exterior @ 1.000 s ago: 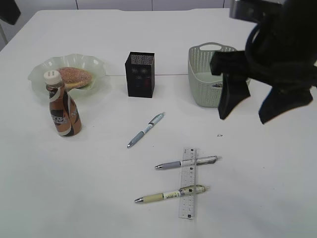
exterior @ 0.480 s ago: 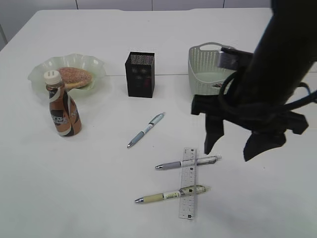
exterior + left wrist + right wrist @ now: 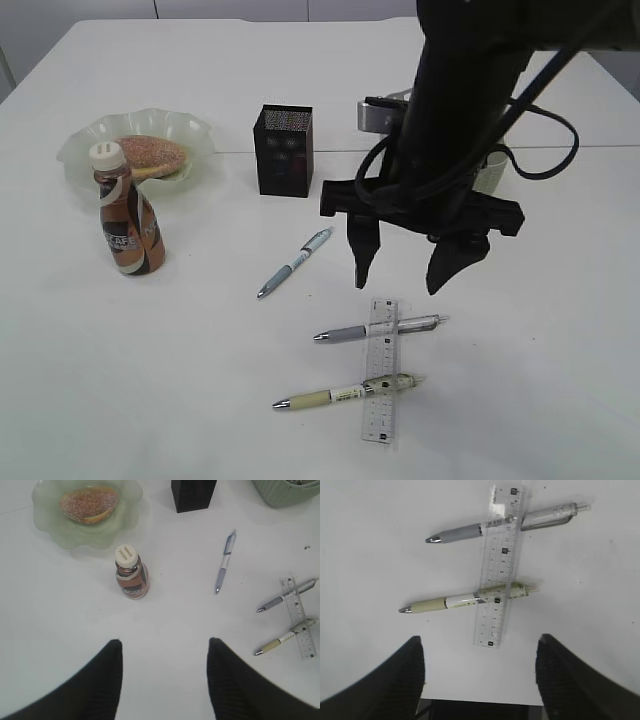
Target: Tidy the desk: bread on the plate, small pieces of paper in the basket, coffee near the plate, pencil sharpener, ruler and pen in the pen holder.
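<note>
I should put the ruler in the pen holder [image 3: 285, 150], so my right gripper should next grab the clear ruler [image 3: 378, 432] by its middle.
My right gripper [image 3: 400, 283] hangs open and empty well above the table, by the near end of the clear ruler [image 3: 381, 370]. The ruler lies across a grey pen [image 3: 350, 332] and a yellow-green pen [image 3: 320, 396]. In the right wrist view the ruler [image 3: 501, 565], grey pen [image 3: 460, 532] and yellow-green pen [image 3: 450, 601] lie ahead of the open gripper [image 3: 480, 639]. A blue-white pen [image 3: 295, 262] lies apart to the left. My left gripper [image 3: 162, 645] is open and empty over bare table, short of the coffee bottle [image 3: 131, 572]. The bread [image 3: 152, 155] lies on the green plate [image 3: 80, 150]. No pencil sharpener shows.
The black pen holder [image 3: 283, 150] stands at the back centre. The green basket [image 3: 285, 492] is at the back right and is mostly hidden behind the right arm in the exterior view. The coffee bottle [image 3: 128, 225] stands upright just in front of the plate.
The right arm has swung from beside the basket leftward and down, and is now over the ruler and pens, covering the basket. Nothing on the table has moved.
</note>
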Tool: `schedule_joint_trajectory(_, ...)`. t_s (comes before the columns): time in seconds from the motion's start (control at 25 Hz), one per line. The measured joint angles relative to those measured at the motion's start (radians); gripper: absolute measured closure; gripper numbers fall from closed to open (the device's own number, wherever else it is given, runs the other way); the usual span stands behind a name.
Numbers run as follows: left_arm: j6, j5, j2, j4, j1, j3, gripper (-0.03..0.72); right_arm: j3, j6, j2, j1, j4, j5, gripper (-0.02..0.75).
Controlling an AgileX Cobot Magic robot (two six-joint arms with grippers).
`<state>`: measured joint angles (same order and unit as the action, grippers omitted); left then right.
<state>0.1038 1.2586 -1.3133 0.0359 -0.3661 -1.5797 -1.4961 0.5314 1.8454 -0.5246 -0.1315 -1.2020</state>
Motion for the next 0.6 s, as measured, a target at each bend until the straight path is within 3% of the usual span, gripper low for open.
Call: schedule_joint_trajectory(0.6,0.000,0.000,0.000,0.000,0.000,0.000,0.300,-0.007,-0.006,0.159,0.000,0.017,0.046,0.227)
